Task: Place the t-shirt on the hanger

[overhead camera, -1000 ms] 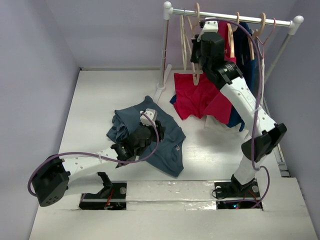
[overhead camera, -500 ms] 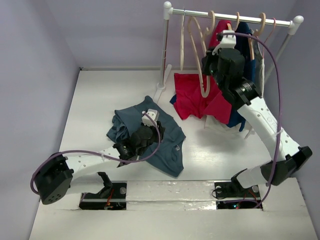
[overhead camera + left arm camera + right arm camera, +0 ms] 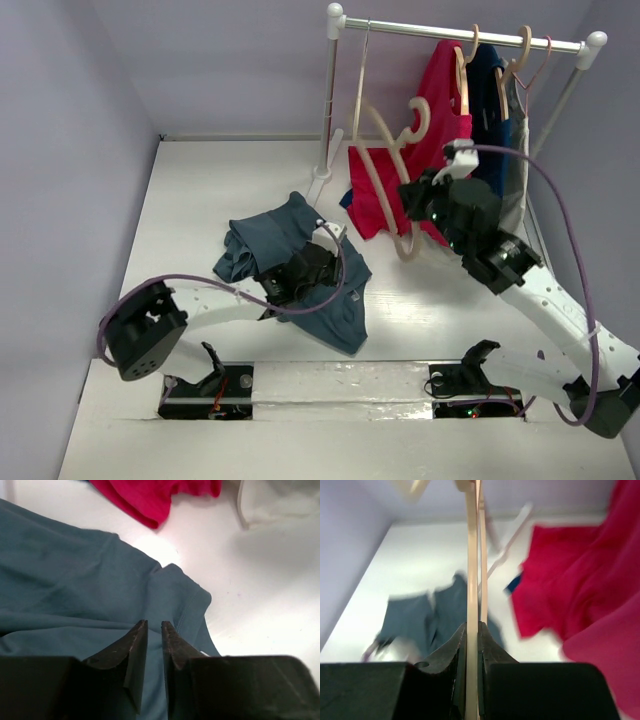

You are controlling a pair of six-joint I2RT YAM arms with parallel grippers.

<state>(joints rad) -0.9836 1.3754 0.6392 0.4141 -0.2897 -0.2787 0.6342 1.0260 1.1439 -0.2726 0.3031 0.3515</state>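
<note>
The neck of the slate-blue t-shirt needs to open for the hanger's arm. My left gripper should next pinch the t-shirt by its stitched collar edge (image 3: 178, 625).
The slate-blue t-shirt (image 3: 345, 310) lies crumpled on the white table left of centre, and it covers the left and lower part of the left wrist view (image 3: 65, 580). My left gripper (image 3: 312, 268) hovers above its middle. Its jaws (image 3: 154, 626) stand almost together, with blue cloth seen through the narrow slit. The pale tan hanger (image 3: 375, 165) hangs in the air in front of the rack, hook up and right. My right gripper (image 3: 418, 200) is shut on its lower arm. In the right wrist view the hanger's bar (image 3: 471, 555) runs straight up between the closed fingers (image 3: 472, 627).
A clothes rack (image 3: 460, 35) spans the back right, its post (image 3: 328, 110) standing near the t-shirt. On it hang a red shirt (image 3: 445, 85), a navy shirt (image 3: 490, 90) and another hanger (image 3: 523, 50). A red garment (image 3: 372, 200) lies below, with white cloth (image 3: 280, 500) beside it.
My right arm has carried the hanger off the rail, down and towards the front. My left gripper shifted slightly right above the t-shirt and its jaws narrowed.
</note>
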